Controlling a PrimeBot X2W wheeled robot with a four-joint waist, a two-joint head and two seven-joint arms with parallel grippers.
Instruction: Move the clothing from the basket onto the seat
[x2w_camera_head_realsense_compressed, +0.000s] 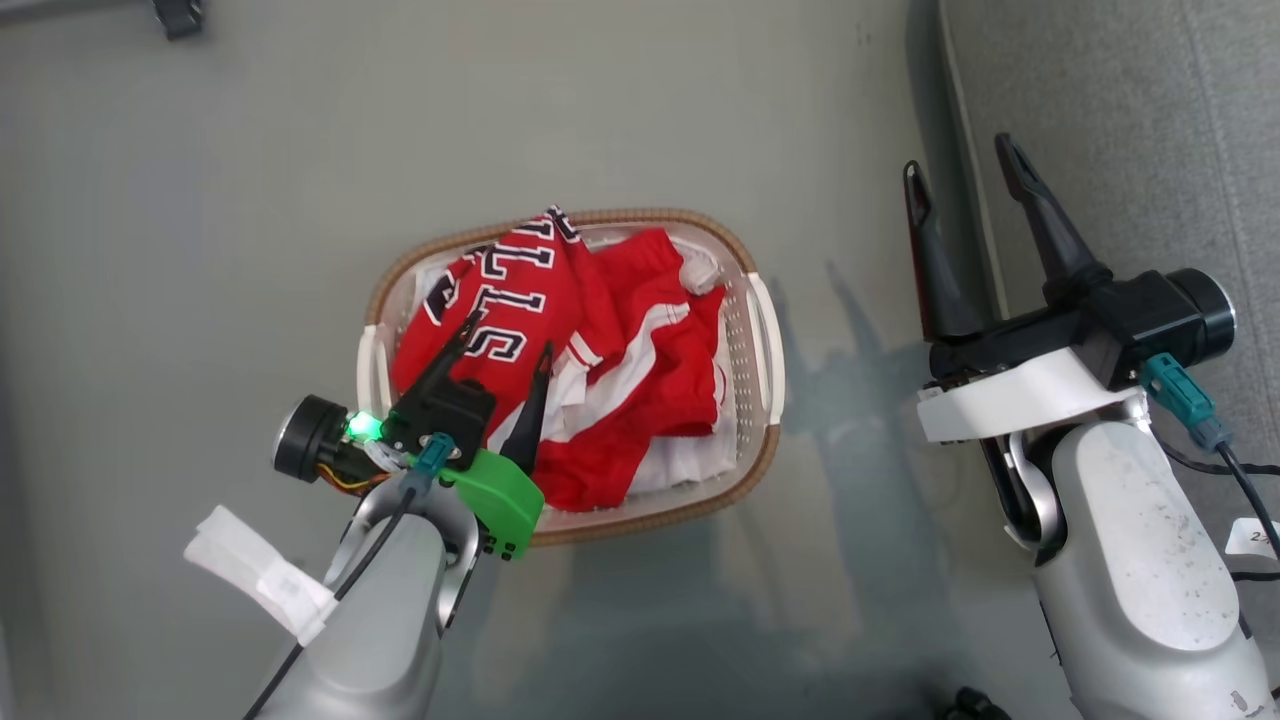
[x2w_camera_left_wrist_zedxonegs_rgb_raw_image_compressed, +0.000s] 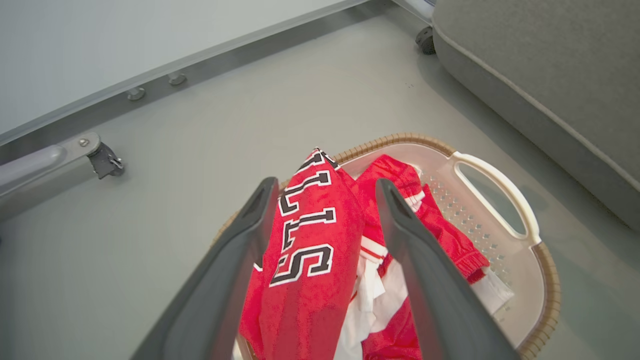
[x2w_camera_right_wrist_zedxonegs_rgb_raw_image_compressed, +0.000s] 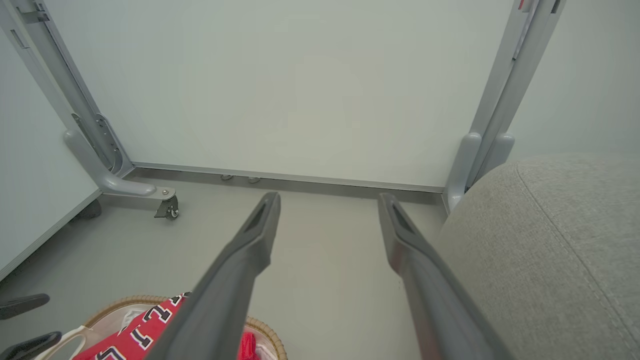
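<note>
The robot's left gripper should lift the red jersey out of the basket, so next it needs to grab the jersey by its raised lettered fold.
The cream basket with its brown woven rim stands on the grey floor, filled with the red clothing. A jersey with black white-outlined letters lies on the left, and white-striped shorts on the right. My left gripper is open over the basket's near left side. In the left wrist view a raised fold of the jersey lies between the open fingers of that gripper. My right gripper is open and holds nothing, beside the edge of the light-grey seat, right of the basket.
White cloth lies under the red garments in the basket. Grey metal frame legs on casters stand along a pale wall panel beyond the basket. The seat's rounded corner is close to my right gripper.
</note>
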